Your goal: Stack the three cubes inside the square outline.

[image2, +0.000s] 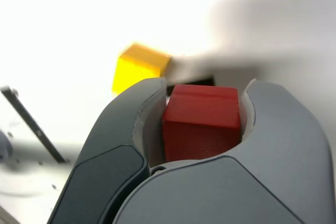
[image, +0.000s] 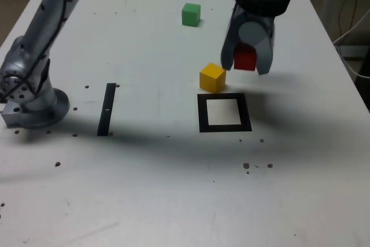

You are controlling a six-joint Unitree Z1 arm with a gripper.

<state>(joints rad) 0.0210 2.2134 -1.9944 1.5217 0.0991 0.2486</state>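
The red cube [image: 245, 58] is behind the square outline [image: 224, 113] in the exterior view and opening now would miss, so my gripper should move it about 7 cm across, over the square outline, and lower it about 7 cm first, then open.
My gripper [image: 246, 66] is shut on the red cube [image: 245, 58], which sits between the two grey jaws and fills the wrist view as a red cube [image2: 202, 121]. It hangs well above the table, behind and to the exterior view's right of the square outline [image: 224, 113]. The yellow cube [image: 212, 77] rests on the table touching the outline's far edge; the wrist view shows the yellow cube [image2: 137, 67] beyond the jaws. The green cube [image: 191, 14] stands alone farther back.
A straight black strip [image: 106, 109] lies on the white table at the exterior view's left. The arm's grey base [image: 32, 99] stands at the left edge. Small dark specks dot the table's surface.
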